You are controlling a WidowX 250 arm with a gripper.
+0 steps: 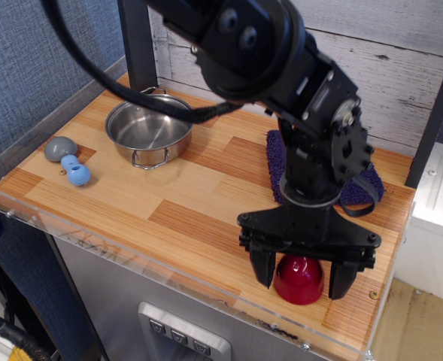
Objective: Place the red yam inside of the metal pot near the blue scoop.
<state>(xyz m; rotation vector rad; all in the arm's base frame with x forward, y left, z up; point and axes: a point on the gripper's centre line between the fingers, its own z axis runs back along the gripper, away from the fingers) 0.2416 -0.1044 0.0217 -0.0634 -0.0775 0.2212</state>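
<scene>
The red yam needs to go inside the metal pot (pixel 150 129), so the robot's gripper should next grab the yam around its rounded body (pixel 298 280).
The red yam (pixel 299 282) stands on the wooden counter near its front right corner. My gripper (pixel 301 283) has come down over it, jaws open, with one finger on the yam's left and one on its right, close to its sides; the upper part of the yam is hidden behind the gripper body. The metal pot (pixel 150 129) stands empty at the back left of the counter. The blue scoop (pixel 69 161) lies to the left of the pot, near the left edge.
A purple cloth (pixel 367 188) lies at the back right, partly behind the arm. A clear plastic lip (pixel 131 252) runs along the counter's front edge. A dark post (pixel 137 45) stands behind the pot.
</scene>
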